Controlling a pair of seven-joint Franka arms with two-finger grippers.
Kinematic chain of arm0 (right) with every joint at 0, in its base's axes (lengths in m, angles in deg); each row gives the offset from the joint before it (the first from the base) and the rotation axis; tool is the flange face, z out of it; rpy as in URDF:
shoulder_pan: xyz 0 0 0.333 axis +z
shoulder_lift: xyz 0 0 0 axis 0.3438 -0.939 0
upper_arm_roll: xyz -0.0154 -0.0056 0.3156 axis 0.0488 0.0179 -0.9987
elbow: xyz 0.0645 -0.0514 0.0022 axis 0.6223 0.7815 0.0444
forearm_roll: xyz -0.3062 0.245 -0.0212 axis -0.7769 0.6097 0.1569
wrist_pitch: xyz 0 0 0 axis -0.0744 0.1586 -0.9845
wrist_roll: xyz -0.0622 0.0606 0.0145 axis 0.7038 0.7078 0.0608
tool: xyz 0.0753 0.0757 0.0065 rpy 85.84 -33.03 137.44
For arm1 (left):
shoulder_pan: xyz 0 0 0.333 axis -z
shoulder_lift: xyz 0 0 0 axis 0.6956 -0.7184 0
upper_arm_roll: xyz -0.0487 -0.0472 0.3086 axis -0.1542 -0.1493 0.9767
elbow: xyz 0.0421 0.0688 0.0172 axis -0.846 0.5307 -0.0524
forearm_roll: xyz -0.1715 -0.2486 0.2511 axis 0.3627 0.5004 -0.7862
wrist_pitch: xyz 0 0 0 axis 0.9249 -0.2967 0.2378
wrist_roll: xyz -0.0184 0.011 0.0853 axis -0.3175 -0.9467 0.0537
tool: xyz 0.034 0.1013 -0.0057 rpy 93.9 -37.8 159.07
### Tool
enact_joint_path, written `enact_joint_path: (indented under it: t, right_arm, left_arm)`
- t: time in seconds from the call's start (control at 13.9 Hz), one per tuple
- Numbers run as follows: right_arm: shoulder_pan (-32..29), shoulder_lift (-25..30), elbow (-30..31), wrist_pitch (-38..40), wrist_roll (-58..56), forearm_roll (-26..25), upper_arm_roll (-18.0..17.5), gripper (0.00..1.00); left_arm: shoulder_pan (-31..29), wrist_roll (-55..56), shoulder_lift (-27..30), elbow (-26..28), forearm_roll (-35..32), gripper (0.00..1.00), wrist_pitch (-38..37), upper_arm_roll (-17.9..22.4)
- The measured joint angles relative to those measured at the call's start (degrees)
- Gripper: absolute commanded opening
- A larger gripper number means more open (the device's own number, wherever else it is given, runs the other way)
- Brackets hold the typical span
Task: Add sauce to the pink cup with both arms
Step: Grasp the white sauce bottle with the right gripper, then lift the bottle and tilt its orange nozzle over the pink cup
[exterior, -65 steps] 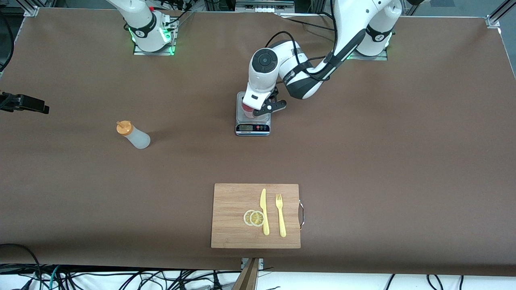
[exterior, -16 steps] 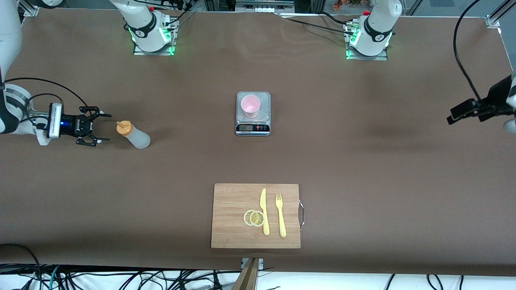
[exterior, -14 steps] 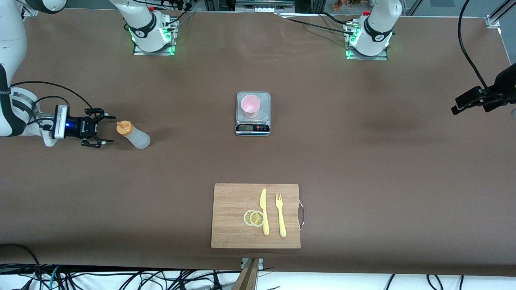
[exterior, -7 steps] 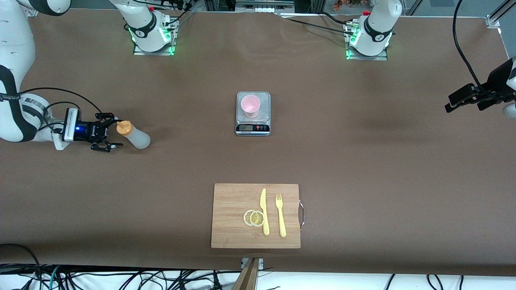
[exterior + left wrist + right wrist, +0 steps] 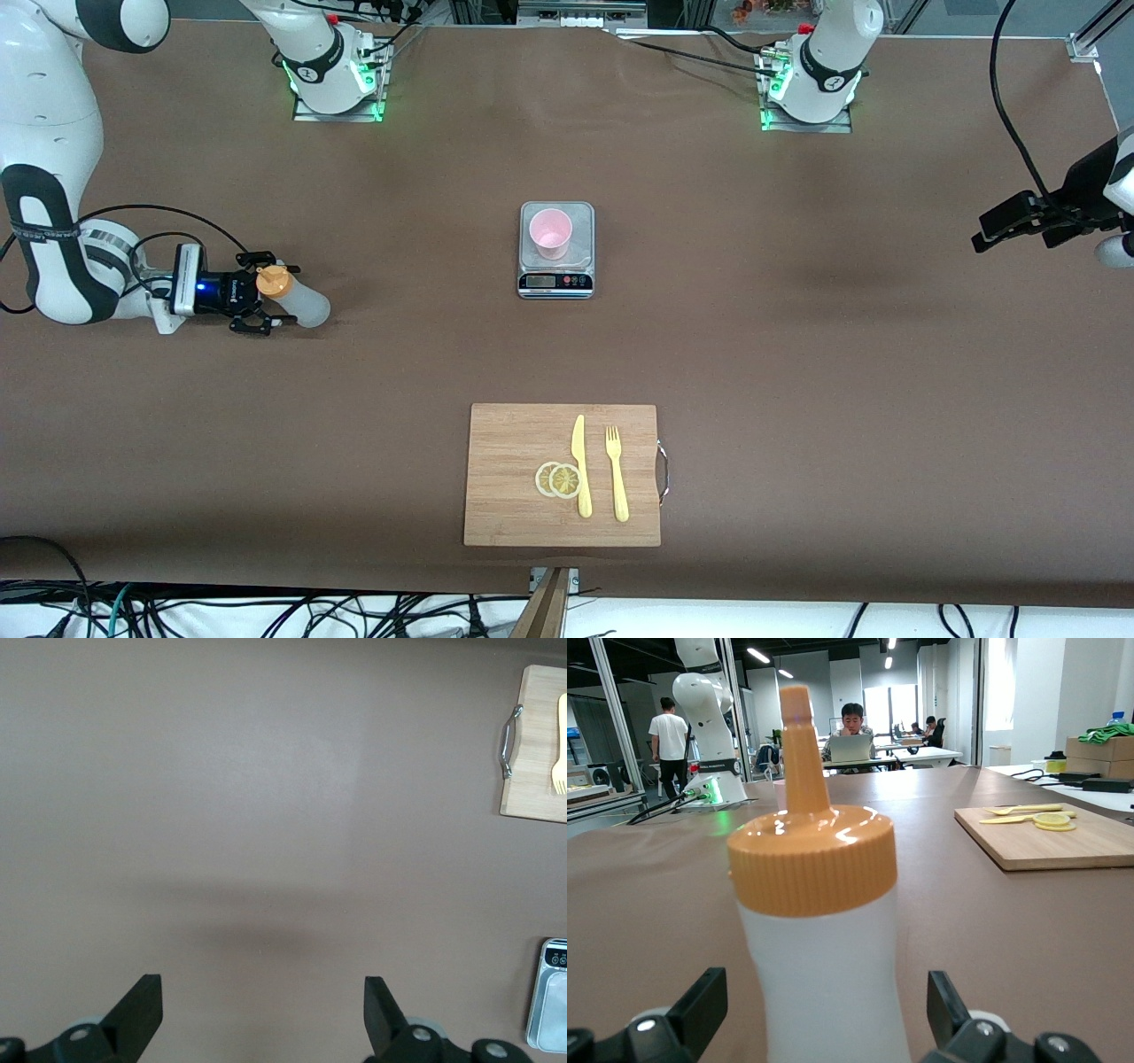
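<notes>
The sauce's orange cap (image 5: 275,282) needs to stay free to pour over the pink cup, so my right gripper needs to grab the sauce by its whitish body (image 5: 307,305) next.
The sauce (image 5: 304,306), a whitish squeeze bottle with an orange cap (image 5: 273,283), stands upright toward the right arm's end of the table. My right gripper (image 5: 283,296) is open and level with the bottle, one finger on each side of its body without squeezing it. In the right wrist view the sauce (image 5: 819,939) fills the gap of the right gripper (image 5: 824,1005). The pink cup (image 5: 550,233) stands on a small scale (image 5: 556,282) mid-table. My left gripper (image 5: 990,234) hangs open over the left arm's end of the table, and the left gripper (image 5: 261,1014) holds nothing.
A wooden cutting board (image 5: 496,443) lies near the front camera's edge with two lemon slices (image 5: 558,479), a yellow knife (image 5: 580,465) and a yellow fork (image 5: 617,474). The left wrist view shows the board's handle (image 5: 508,742) and a corner of the scale (image 5: 551,992).
My right gripper has slid along the table toward the sauce bottle, and its open fingers now flank it. The left gripper has risen and moved far to the side.
</notes>
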Motion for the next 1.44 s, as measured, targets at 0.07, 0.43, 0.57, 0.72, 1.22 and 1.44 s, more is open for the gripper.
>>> enact_joint_path:
  t: [0.07,0.43,0.57,0.72,1.22,1.44]
  right_arm:
    - [0.4,0.0,0.0,0.0,0.0,0.0,0.0,1.0]
    - [2.4,0.0,0.0,0.1,0.0,0.0,-0.8,0.84]
    - [2.6,0.0,-0.1,0.1,-0.2,0.0,-1.5,0.26]
    - [2.6,0.0,-0.6,0.1,-0.7,0.0,-1.6,0.05]
    - [2.7,-0.1,-4.0,-1.6,0.5,0.0,-1.6,0.0]
    - [3.9,0.0,-8.0,-3.0,8.6,0.0,-1.6,0.0]
  left_arm:
    - [0.1,0.0,0.0,0.0,0.0,1.0,0.0,-0.2]
    - [0.1,0.0,-0.1,0.0,0.5,1.0,0.0,-0.2]
    - [0.1,0.0,-0.3,-0.1,1.4,1.0,0.0,-0.2]
    - [0.1,0.1,-0.8,-0.7,1.4,1.0,0.0,-0.2]
    - [0.0,0.2,-2.0,-2.1,1.4,1.0,0.0,-0.1]
    - [0.0,0.2,-2.1,-2.1,1.4,1.0,0.0,-0.1]
